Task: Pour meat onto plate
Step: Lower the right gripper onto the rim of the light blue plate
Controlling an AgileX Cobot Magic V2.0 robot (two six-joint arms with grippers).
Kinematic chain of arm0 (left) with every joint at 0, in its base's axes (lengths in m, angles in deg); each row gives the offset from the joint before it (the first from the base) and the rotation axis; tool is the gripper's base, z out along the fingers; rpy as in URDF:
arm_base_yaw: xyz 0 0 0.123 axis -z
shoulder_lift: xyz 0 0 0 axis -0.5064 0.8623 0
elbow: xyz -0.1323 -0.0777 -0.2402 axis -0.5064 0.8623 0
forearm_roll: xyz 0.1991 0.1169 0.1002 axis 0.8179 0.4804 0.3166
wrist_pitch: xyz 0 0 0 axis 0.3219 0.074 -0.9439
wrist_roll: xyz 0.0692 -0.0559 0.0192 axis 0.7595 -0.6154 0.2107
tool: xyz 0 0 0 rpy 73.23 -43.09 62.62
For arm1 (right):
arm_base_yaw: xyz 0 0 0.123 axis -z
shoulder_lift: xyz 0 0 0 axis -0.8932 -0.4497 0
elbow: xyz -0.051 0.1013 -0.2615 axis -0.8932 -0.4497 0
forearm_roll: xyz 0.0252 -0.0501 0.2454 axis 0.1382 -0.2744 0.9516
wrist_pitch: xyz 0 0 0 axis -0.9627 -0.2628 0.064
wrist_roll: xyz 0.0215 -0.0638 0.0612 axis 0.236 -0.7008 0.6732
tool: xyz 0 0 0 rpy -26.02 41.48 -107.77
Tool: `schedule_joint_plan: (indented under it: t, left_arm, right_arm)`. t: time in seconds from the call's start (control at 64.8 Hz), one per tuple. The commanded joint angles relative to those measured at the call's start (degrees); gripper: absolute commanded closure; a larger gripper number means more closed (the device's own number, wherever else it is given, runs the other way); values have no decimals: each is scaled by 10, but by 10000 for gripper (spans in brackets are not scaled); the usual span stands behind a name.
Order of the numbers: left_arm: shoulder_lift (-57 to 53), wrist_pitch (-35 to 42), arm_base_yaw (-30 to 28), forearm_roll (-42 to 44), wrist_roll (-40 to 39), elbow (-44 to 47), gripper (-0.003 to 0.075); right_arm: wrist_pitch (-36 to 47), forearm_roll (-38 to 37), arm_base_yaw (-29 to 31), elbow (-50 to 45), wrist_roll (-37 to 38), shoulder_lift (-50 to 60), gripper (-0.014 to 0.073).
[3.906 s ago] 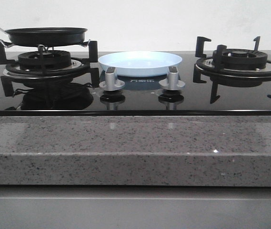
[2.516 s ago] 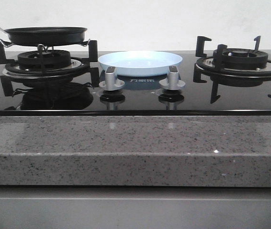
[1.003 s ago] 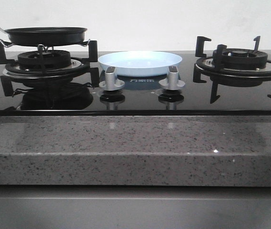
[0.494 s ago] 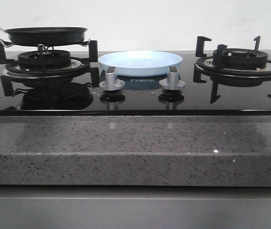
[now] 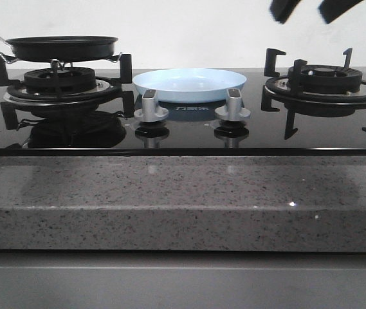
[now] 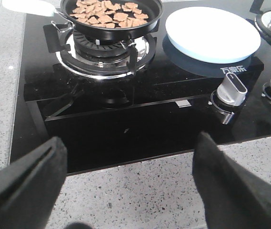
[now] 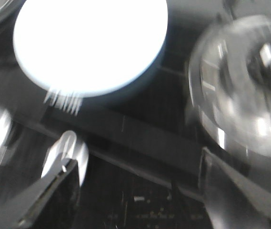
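The right gripper pinches the plate by its thin outer rim (image 5: 242, 79) next, since the plate's broad side is wider than my open fingers.
The pale light-blue plate (image 5: 190, 84) sits on the black glass hob between the two burners; it also shows in the left wrist view (image 6: 213, 34) and in the right wrist view (image 7: 90, 43). The meat (image 6: 107, 11) is a loose pile of reddish-brown pieces in the black frying pan (image 5: 62, 48) on the left burner. My left gripper (image 6: 130, 164) is open and empty over the granite counter edge, short of the hob. My right gripper (image 5: 306, 9) is open and empty, high above the right burner; it also shows in the right wrist view (image 7: 137, 188), which is blurred.
The pan's pale handle (image 6: 30, 6) points left. Two silver knobs (image 5: 150, 107) (image 5: 233, 106) stand in front of the plate. The right burner grate (image 5: 325, 84) holds nothing. A speckled granite counter (image 5: 183, 199) runs along the front.
My right gripper's fingertips have come into the top right of the front view. The pan, plate and knobs have not moved.
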Motion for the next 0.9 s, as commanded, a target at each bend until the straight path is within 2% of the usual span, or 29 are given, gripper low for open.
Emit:
schedule_joint_plan:
  t: [0.0,0.479,0.679,0.88]
  left_arm:
    - [5,38,5,-4,0,-15,176]
    - [5,40,5,3,0,0,176]
    - [5,43,5,3,0,0,176]
    - [5,51,5,3,0,0,176]
  right_arm:
    - [11,1,0,67,-7,-27,56]
    - [-137,0,23,387,-13,-287,56]
    - [-192,14,24,479,-35,-361,56]
    - [-220,48,24,522,-39,-403,62]
